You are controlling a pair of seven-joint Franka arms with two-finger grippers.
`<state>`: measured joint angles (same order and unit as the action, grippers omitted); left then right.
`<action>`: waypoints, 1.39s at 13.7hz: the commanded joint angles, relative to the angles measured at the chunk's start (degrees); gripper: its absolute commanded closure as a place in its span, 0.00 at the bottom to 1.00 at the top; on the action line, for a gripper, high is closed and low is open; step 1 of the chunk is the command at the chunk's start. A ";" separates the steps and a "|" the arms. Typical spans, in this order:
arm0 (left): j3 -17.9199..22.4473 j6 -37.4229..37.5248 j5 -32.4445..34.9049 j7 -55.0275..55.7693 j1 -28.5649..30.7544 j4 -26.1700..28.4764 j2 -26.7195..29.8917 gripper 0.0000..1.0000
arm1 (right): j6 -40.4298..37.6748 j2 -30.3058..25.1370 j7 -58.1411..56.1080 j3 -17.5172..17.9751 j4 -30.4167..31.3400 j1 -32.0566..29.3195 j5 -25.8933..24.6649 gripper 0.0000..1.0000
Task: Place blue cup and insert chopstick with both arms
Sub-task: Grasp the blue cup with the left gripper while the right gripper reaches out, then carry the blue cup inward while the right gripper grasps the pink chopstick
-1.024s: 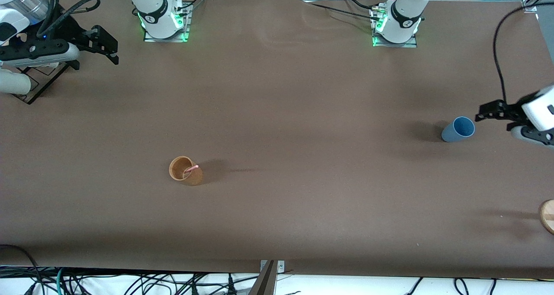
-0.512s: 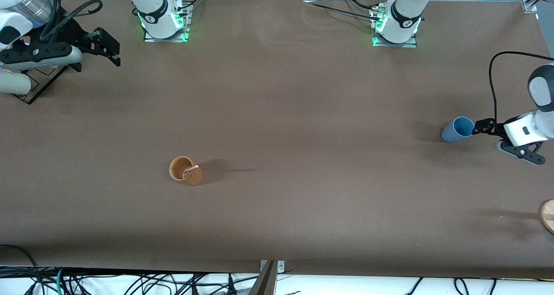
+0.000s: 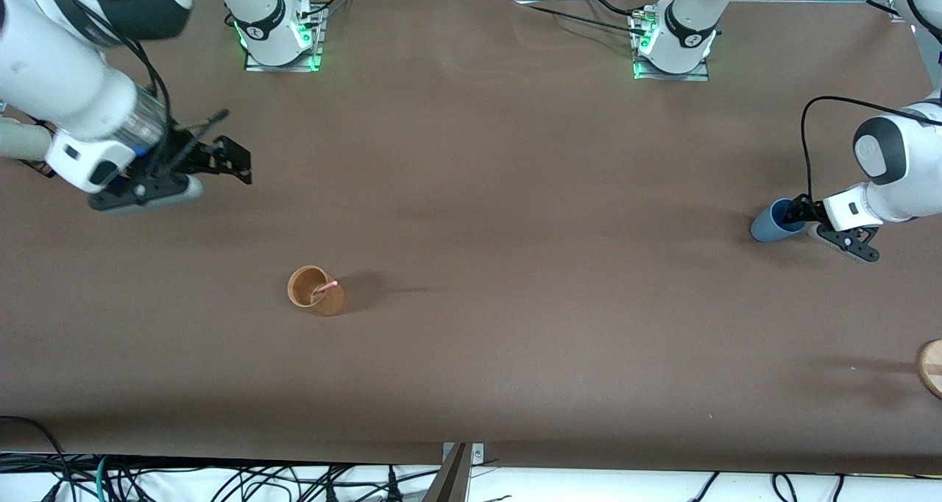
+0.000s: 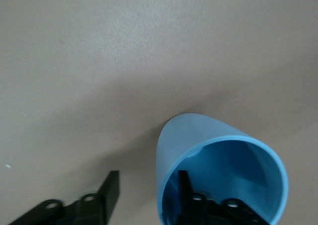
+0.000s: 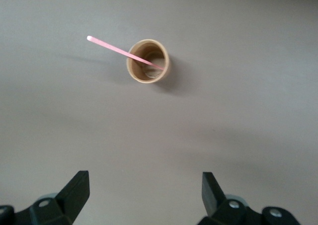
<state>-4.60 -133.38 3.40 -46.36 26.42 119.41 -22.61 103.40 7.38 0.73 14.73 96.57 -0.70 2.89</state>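
Note:
The right gripper should next grab the pink chopstick by its end above the tan cup's rim (image 3: 333, 284), to insert the chopstick into the blue cup (image 3: 769, 224).
The blue cup (image 3: 769, 224) stands at the left arm's end of the table. My left gripper (image 3: 797, 212) is open at its rim. In the left wrist view one finger (image 4: 185, 187) is inside the blue cup (image 4: 218, 155) and the other finger (image 4: 112, 185) is outside, clear of the wall. The pink chopstick (image 3: 326, 287) leans in a tan-brown cup (image 3: 313, 291) toward the right arm's end, nearer the front camera. My right gripper (image 3: 234, 165) is open and empty in the air over bare table. Its wrist view shows the tan cup (image 5: 148, 62) and chopstick (image 5: 117, 49) ahead of the gripper (image 5: 144, 187).
A round wooden piece (image 3: 932, 368) lies at the table's edge at the left arm's end, nearer the front camera than the blue cup. The arm bases (image 3: 278, 34) (image 3: 673, 42) stand along the table's back edge. Cables hang below the front edge.
My left gripper has moved up to the blue cup and now straddles its wall. My right arm has swung from the table's corner out over the table, toward the tan cup.

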 commanded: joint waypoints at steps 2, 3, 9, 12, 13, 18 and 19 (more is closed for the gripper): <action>-1.29 0.84 0.03 -0.23 0.39 -1.63 0.19 1.00 | 4.60 7.01 -1.17 -0.14 -1.82 3.94 -1.92 0.00; -2.16 3.11 0.03 0.30 0.38 -3.03 0.46 1.00 | 6.70 9.13 -1.17 -0.14 -1.82 4.48 -2.62 0.00; -20.32 19.74 0.47 26.78 0.21 -12.98 0.63 1.00 | 20.94 16.87 -4.23 -0.22 -1.82 8.96 -8.86 0.00; -29.39 19.74 0.56 44.20 -1.62 -12.89 -0.07 1.00 | 28.41 19.25 -9.69 -0.31 -1.82 8.87 -9.04 0.00; -29.67 19.74 0.47 47.12 -4.42 -12.89 -0.77 1.00 | 29.65 20.12 -9.52 -0.31 -1.91 8.87 -9.04 0.01; -29.50 18.42 0.56 68.65 -22.34 -15.95 -3.66 1.00 | 31.07 22.86 -9.43 -0.31 -4.20 8.96 -9.04 0.51; -29.41 18.25 0.82 70.94 -24.64 -17.53 -5.41 1.00 | 31.07 22.86 -9.43 -0.31 -4.20 8.96 -8.96 0.64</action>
<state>-34.62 -115.66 3.36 19.78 5.90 106.04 -25.02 134.58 29.50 -7.95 14.22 93.98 8.24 -5.37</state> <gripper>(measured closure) 0.947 0.374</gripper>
